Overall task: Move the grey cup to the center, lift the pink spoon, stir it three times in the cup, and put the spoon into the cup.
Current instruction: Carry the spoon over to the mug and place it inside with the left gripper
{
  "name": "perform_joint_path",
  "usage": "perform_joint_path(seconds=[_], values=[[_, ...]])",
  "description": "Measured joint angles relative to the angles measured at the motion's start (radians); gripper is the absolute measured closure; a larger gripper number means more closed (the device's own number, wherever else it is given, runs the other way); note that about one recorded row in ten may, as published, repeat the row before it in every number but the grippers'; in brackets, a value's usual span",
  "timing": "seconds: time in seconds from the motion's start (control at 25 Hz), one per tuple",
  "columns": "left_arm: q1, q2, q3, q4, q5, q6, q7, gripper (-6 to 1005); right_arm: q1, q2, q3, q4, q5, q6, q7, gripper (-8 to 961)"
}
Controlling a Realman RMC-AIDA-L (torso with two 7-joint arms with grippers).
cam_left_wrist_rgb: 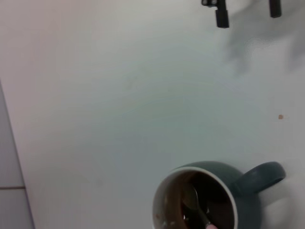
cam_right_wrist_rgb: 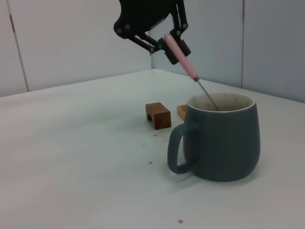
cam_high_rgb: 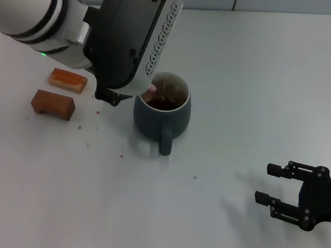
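Observation:
The pink spoon is ready for release from my left gripper now. In the left wrist view the spoon's bowl [cam_left_wrist_rgb: 189, 195] sits inside the grey cup's rim [cam_left_wrist_rgb: 227, 189], so the spoon would rest in it.
The grey cup [cam_high_rgb: 162, 114] stands near the table's middle with its handle toward me; it holds brown liquid. My left gripper [cam_right_wrist_rgb: 164, 45] is above the cup's far-left rim, shut on the pink spoon [cam_right_wrist_rgb: 182, 57] by the top of its handle. The spoon slants down, and its metal end is inside the cup [cam_right_wrist_rgb: 224, 138]. The left wrist view looks down into the cup [cam_left_wrist_rgb: 245, 202] and shows the spoon's silver bowl [cam_left_wrist_rgb: 190, 196] in the liquid. My right gripper [cam_high_rgb: 267, 183] is open and empty, low over the table at the front right.
Two brown blocks [cam_high_rgb: 67, 80] [cam_high_rgb: 53, 104] lie left of the cup, under my left arm. Small crumbs dot the table in front of them. The right gripper's fingers [cam_left_wrist_rgb: 221, 16] show far off in the left wrist view.

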Motion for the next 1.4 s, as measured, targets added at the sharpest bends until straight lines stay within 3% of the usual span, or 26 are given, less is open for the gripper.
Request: perform_joint_path(seconds=[0.4, 0.8, 1.12, 1.4], values=[[0.009, 0.002, -0.007, 0.007, 0.067, 0.027, -0.040, 796, 0.001, 0.000, 0.000, -0.001, 0.000, -0.001, 0.002, 330], [0.021, 0.003, 0.001, 0.055, -0.004, 0.078, -0.031, 791, 0.001, -0.001, -0.003, -0.002, -0.001, -0.001, 0.002, 330], [0.022, 0.000, 0.041, 0.004, 0.001, -0.039, -0.028, 787, -0.001, -0.002, -0.003, -0.002, -0.002, -0.001, 0.001, 330], [0.018, 0.000, 0.034, -0.015, 0.056, -0.059, -0.043, 783, -0.003, -0.002, -0.002, -0.001, -0.002, -0.001, 0.001, 330]])
